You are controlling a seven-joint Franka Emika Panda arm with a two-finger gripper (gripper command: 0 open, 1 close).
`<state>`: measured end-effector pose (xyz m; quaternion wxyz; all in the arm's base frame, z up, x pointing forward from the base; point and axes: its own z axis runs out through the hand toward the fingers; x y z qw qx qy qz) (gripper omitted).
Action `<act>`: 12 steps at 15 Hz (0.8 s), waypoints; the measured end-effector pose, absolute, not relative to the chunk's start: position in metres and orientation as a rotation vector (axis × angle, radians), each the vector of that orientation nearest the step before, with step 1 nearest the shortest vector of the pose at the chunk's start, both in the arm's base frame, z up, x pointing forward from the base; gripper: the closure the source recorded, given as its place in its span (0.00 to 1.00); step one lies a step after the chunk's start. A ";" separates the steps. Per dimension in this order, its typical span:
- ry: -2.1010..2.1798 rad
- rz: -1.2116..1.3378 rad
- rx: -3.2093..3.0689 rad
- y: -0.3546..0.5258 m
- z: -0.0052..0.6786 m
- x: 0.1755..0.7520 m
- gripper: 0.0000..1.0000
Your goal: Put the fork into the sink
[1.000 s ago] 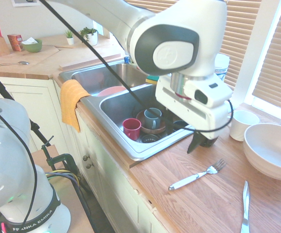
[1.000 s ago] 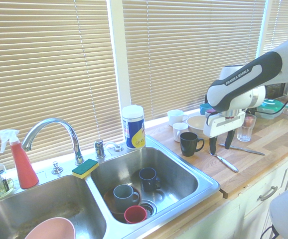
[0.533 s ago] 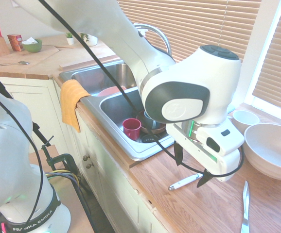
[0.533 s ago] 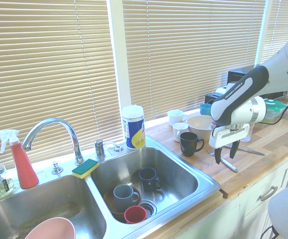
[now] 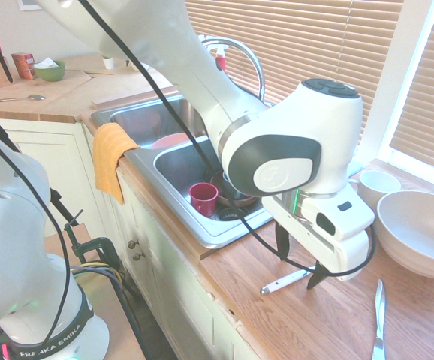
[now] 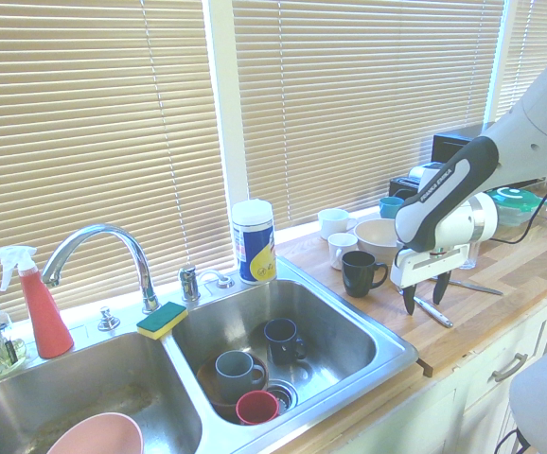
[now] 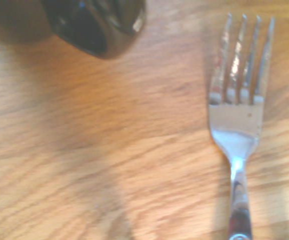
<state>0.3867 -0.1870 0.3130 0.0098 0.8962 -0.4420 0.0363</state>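
Note:
The fork's pointed teeth lie on the counter. My gripper takes hold of the fork by its slim handle (image 6: 433, 311) next, to put the fork into the sink.
The fork (image 5: 285, 281) lies flat on the wooden counter right of the sink; only its white handle end shows past the hand in the first exterior view. The wrist view shows its silver tines and neck (image 7: 239, 125) close up. In the second exterior view the fork (image 6: 435, 314) lies just below the fingers. My gripper (image 5: 298, 261) (image 6: 424, 297) is open and hangs low over the fork, one finger on each side, holding nothing. The sink (image 5: 173, 162) (image 6: 349, 326) is the steel basin with mugs around its drain, left of the gripper across the counter.
A black mug (image 6: 361, 272) (image 7: 94, 25) stands on the counter close behind the gripper. A large white bowl (image 5: 420, 232), a white mug (image 5: 375, 192) and a silver knife (image 5: 378, 315) sit nearby. A red cup (image 5: 203, 198) sits in the sink. An orange cloth (image 5: 110, 161) hangs over the counter front.
The arm has shifted slightly over the fork and come down, so the open fingers now straddle it. The fork has not moved.

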 end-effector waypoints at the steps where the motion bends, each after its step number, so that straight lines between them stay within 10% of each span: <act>1: -1.382 0.114 2.797 -0.186 0.313 0.387 1.00; 12: -1.446 0.110 2.781 -0.194 0.313 0.383 1.00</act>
